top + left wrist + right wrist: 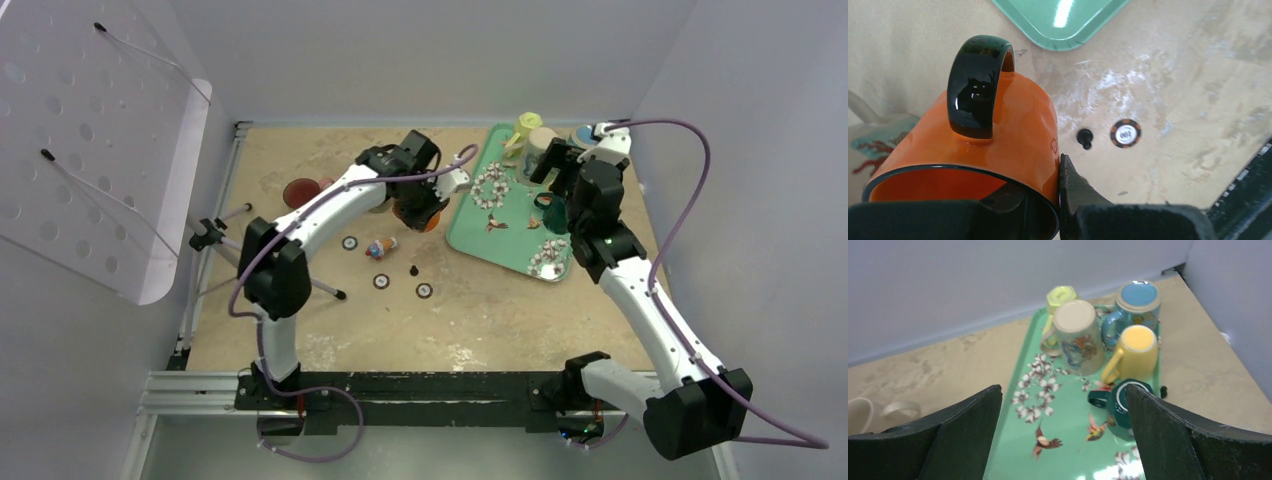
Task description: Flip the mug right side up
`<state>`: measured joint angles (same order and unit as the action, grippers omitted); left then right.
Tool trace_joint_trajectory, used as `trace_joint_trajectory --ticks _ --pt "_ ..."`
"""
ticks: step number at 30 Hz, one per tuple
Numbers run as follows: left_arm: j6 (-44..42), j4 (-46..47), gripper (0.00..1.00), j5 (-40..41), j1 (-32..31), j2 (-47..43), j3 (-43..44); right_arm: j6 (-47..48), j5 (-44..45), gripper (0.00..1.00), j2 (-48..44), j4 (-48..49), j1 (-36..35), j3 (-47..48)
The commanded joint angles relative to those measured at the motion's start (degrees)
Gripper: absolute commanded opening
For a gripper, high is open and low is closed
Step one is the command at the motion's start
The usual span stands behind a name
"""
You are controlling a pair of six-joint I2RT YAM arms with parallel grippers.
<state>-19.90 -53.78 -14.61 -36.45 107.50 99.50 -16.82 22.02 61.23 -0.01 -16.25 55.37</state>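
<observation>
I should keep holding the orange mug (418, 214) with my left gripper, lower it about 9 cm and move it about 4 cm outward first, then let go. The mug hangs tilted above the table beside the tray's corner, so it would fall if I opened now.
An orange mug (1008, 130) with a black handle (975, 85) and black rim is in my left gripper (1040, 180). One finger is inside the mouth and the other finger (1070, 182) presses the outer wall. The mug is tilted, with its mouth toward the wrist camera and its handle on top. In the top view the mug (418, 214) hangs under the left gripper (425, 200), just left of the tray. My right gripper (1063, 395) is open and empty above the green tray (1073, 445).
The floral tray (470, 236) holds several mugs base up: lime (1060, 295), beige (1075, 335), blue (1138, 297), yellow (1135, 347), teal (1123, 405). Poker chips (381, 281), a black peg (1085, 138), a small figurine (380, 247), a red mug (300, 191) and a tripod (215, 236) lie on the table.
</observation>
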Motion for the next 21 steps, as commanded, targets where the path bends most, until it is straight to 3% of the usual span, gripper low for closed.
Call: trace_joint_trajectory --ticks 1,4,9,14,21 --pt "-6.20 -3.89 0.00 10.38 -1.10 7.26 10.87 3.43 6.22 0.99 -0.96 -5.43 0.66 0.14" --pt "-7.12 -4.15 0.00 13.12 -1.14 11.19 13.76 3.21 7.08 0.99 -1.45 -5.06 1.61 -0.46" --pt "-8.22 -5.03 0.00 13.91 -1.17 16.81 16.67 -5.89 12.28 0.99 -2.66 -0.90 2.09 -4.44" --pt "-9.65 -6.38 0.00 10.55 -1.15 19.51 16.95 -13.78 11.07 0.98 0.12 1.62 2.32 -6.58" --pt "-11.50 -5.27 0.00 9.64 -0.82 20.19 15.15 -28.10 14.76 0.87 9.63 -0.58 2.39 -5.95"
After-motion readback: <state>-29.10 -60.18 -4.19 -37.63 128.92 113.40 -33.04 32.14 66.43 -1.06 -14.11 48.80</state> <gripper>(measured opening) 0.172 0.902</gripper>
